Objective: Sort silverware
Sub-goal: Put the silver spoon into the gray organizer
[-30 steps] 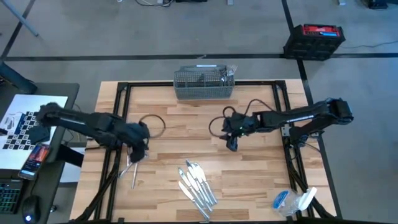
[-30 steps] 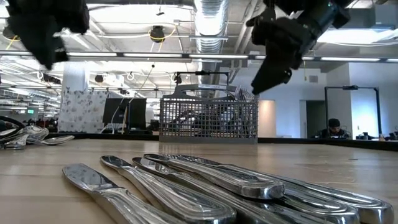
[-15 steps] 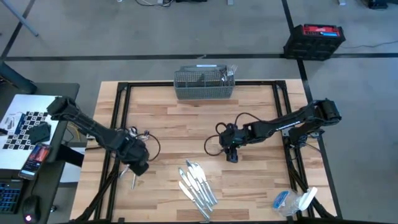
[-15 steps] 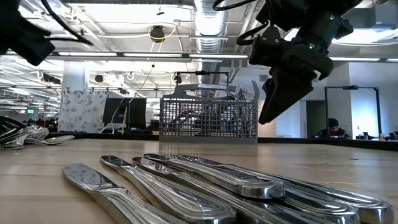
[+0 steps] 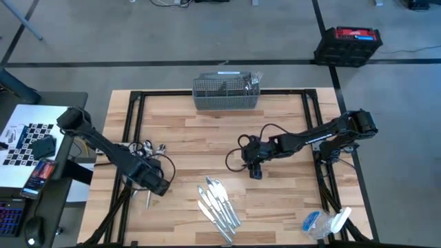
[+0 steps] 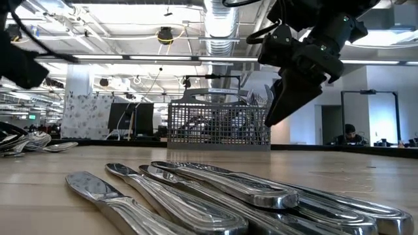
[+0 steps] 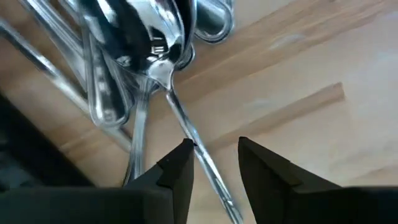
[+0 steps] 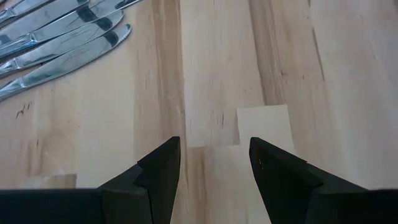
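Observation:
I need to take hold of a spoon by its slim handle with my left gripper next, so that I can sort the spoon into the grey basket.
Silverware lies in two groups: a heap of spoons at the table's left, and a row of table knives near the front middle. My left gripper hangs open just near of the spoon heap. One slim handle lies on the wood and runs between its fingertips, close to one of them. My right gripper is open over bare wood right of centre, and the knives lie beyond its fingers.
A grey plastic basket with some cutlery stands at the far edge's middle. A clear plastic bag lies at the near right corner. A black frame borders the table. Bare wood stretches between both grippers.
My left gripper has moved toward the table's near edge, away from the spoon heap, which now shows uncovered. My right gripper has shifted a little toward the near edge and the table's left, coming lower over the wood.

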